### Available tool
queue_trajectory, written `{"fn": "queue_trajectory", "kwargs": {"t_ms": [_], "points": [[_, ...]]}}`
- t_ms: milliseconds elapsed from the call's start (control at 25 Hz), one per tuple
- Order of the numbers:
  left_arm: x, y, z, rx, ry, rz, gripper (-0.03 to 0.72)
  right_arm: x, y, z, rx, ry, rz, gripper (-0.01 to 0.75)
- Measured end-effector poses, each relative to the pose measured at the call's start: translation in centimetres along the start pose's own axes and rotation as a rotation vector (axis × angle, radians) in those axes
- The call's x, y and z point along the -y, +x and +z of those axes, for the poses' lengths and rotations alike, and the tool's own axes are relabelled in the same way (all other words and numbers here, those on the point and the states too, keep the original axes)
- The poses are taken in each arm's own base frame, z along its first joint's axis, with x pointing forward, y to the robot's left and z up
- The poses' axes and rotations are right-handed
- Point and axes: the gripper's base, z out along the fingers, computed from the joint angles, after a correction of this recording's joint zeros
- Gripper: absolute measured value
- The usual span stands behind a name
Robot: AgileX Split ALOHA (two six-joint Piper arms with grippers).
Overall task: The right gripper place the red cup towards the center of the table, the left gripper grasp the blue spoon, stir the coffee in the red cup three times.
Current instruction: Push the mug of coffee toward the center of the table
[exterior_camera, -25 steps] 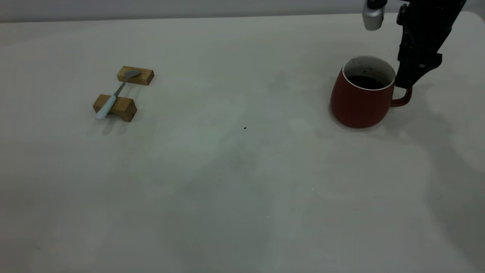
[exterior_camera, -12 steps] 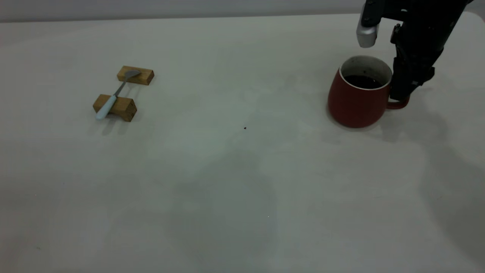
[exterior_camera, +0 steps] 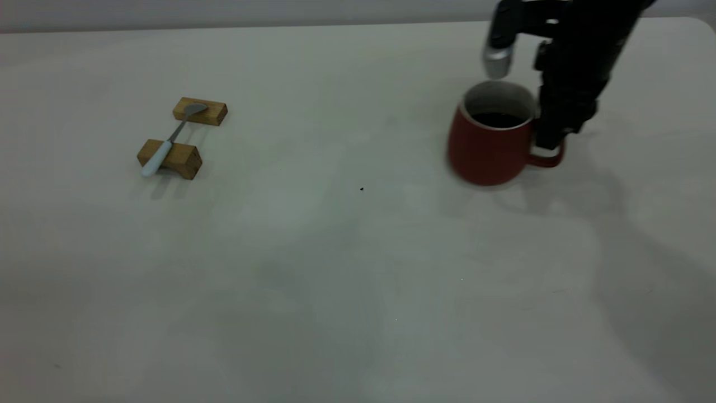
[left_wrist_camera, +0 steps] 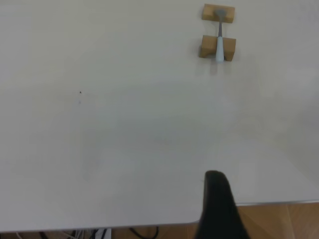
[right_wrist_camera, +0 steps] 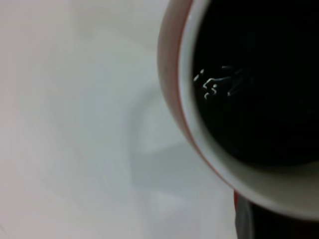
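The cup's base (exterior_camera: 486,180) is well short of the dark speck at the table's middle, so my right gripper moves the cup toward the speck, before opening.
The red cup (exterior_camera: 485,150) stands on the table (exterior_camera: 335,280) at the right, slightly blurred, with dark coffee (exterior_camera: 495,119) inside. My right gripper (exterior_camera: 551,141) comes down from above and is shut on the cup's loop handle (exterior_camera: 545,161). In the right wrist view the white rim (right_wrist_camera: 199,129) and the coffee (right_wrist_camera: 259,74) fill the upper right, with bare table at the left. The blue spoon (exterior_camera: 168,143) lies far left across two wooden blocks, with nothing holding it. My left gripper (left_wrist_camera: 219,209) shows only as a black shape over the table's edge, far from the spoon (left_wrist_camera: 219,45).
Two tan wooden blocks (exterior_camera: 199,111) (exterior_camera: 169,158) carry the spoon. A tiny dark speck (exterior_camera: 361,189) marks the table's middle. The table's edge (left_wrist_camera: 259,203) and a wooden floor beyond it show in the left wrist view.
The right gripper has moved left with the cup's handle in it, and the red cup has travelled left across the table. The spoon and blocks have not moved.
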Motion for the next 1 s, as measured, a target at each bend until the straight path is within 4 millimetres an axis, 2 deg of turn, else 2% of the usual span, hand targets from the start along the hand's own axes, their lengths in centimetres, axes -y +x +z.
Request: {"fn": "queue_trajectory", "kwargs": {"t_ms": [240,440,760,1000], "points": [[0.0,0.0,0.0,0.0,0.0,0.0,0.571,-2.0,-5.2,-0.3,0.008,0.004,0.003,0.173],[0.0,0.0,0.0,0.0,0.0,0.0,0.571,-3.5,-8.1,-0.3,0.006,0.019,-0.013,0.173],[0.0,0.0,0.0,0.0,0.0,0.0,0.571,-5.0,-10.2,0.0,0.041,0.03,-0.025,0.173],[0.0,0.0,0.0,0.0,0.0,0.0,0.571,-5.6,-11.1,0.3,0.099,0.02,0.029,0.173]]}}
